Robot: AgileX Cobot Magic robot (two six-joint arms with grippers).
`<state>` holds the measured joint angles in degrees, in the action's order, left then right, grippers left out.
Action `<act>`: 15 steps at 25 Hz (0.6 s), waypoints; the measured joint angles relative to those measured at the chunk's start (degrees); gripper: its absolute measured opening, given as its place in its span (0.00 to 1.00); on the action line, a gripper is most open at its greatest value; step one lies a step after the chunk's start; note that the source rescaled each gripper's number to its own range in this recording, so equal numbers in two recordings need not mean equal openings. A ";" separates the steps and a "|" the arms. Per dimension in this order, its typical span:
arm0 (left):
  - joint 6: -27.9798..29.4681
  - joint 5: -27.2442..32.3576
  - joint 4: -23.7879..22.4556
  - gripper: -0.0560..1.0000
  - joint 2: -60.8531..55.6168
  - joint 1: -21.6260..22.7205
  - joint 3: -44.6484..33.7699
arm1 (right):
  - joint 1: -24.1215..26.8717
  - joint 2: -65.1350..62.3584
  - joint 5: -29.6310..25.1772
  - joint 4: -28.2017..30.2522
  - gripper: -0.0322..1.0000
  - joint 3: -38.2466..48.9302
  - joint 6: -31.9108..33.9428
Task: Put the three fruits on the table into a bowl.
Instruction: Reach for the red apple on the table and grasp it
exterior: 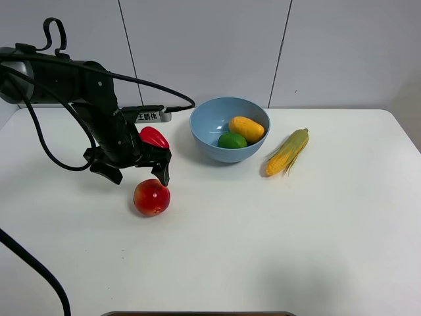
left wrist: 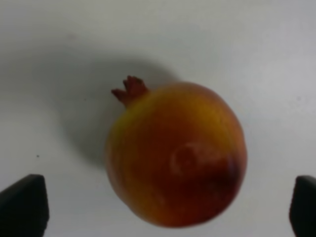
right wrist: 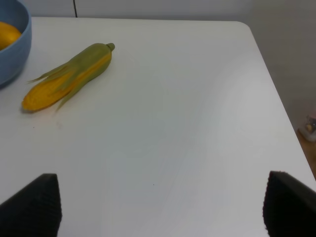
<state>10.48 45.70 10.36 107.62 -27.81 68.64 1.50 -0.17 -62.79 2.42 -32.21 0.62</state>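
Next, my left gripper grabs the round red-and-yellow fruit by its wide middle (exterior: 152, 198). Then the fruit goes into the light-blue bowl (exterior: 205, 129).
The round red-and-yellow fruit (exterior: 152, 197) lies on the white table (exterior: 263, 230) left of centre. My left gripper (exterior: 138, 172) hangs just above it, open, with one finger on each side. In the left wrist view the fruit (left wrist: 177, 154) fills the middle between the two dark fingertips (left wrist: 23, 205), apart from both. The light-blue bowl (exterior: 205, 129) stands at the back centre and holds the green lime (exterior: 231, 140) and the yellow-orange mango (exterior: 247, 129). My right gripper (right wrist: 160, 207) is open over bare table; the exterior view does not show it.
A red bell pepper (exterior: 153, 137) lies just behind my left gripper. A corn cob with green husk (exterior: 288, 151) lies right of the bowl; it also shows in the right wrist view (right wrist: 69, 75), beside the bowl's rim (right wrist: 17, 44). The table's right edge (right wrist: 276, 98) is near.
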 joint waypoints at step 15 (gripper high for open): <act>0.24 -2.28 1.24 1.00 7.00 0.00 0.04 | 0.00 0.00 0.00 0.00 0.63 0.00 0.00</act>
<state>10.71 43.42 11.60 114.63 -27.81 68.68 1.50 -0.17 -62.79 2.42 -32.21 0.62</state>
